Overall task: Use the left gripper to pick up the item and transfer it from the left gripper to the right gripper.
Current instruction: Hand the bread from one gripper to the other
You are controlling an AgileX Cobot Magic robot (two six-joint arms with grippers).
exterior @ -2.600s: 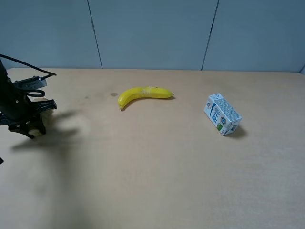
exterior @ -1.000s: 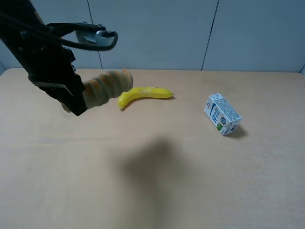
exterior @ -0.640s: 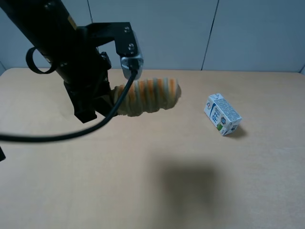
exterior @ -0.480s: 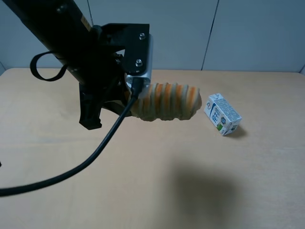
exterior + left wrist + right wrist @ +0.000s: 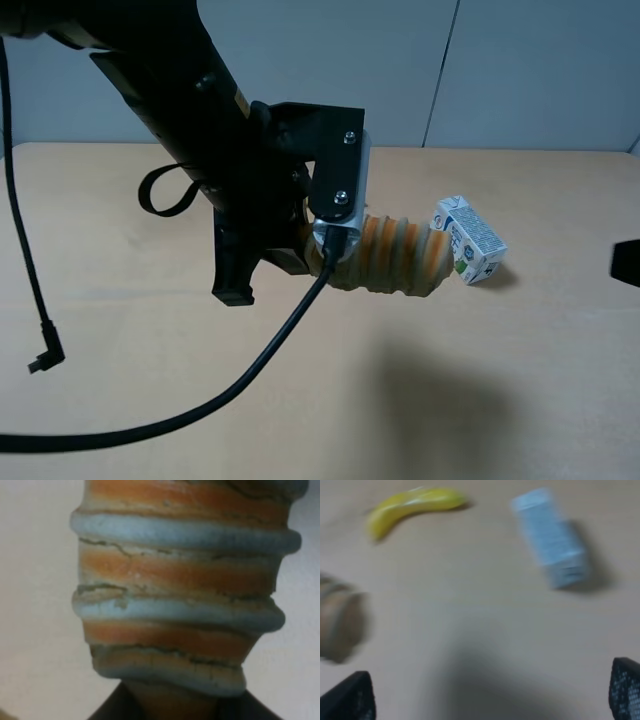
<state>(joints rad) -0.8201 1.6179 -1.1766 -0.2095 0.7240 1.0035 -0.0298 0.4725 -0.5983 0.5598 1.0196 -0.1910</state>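
My right gripper grabs the ribbed item by its loose end [image 5: 435, 258] [image 5: 345, 625] next, to take it over from my left gripper.
The item [image 5: 398, 257], a ribbed cylinder of tan and orange rings, hangs in the air above the table, pointing right. My left gripper [image 5: 318, 250] is shut on its left end, under a silver screwed plate. The left wrist view is filled with the item [image 5: 180, 595]. The item's free end nearly reaches the white-blue carton [image 5: 470, 240] in the exterior view. My right gripper [image 5: 626, 263] shows only as a black edge at the far right. In its wrist view the right gripper [image 5: 487, 696] is open and empty, with the item [image 5: 340, 625] blurred some way off.
The yellow banana [image 5: 415, 504] and the carton [image 5: 551, 544] lie on the tan table [image 5: 520, 380]. In the exterior view the left arm hides the banana. The arm's black cable [image 5: 250, 385] hangs down across the table's front left.
My left arm has lifted the item off the table and carried it right, toward the carton. It now covers the banana. The right gripper's edge has come into view at the right.
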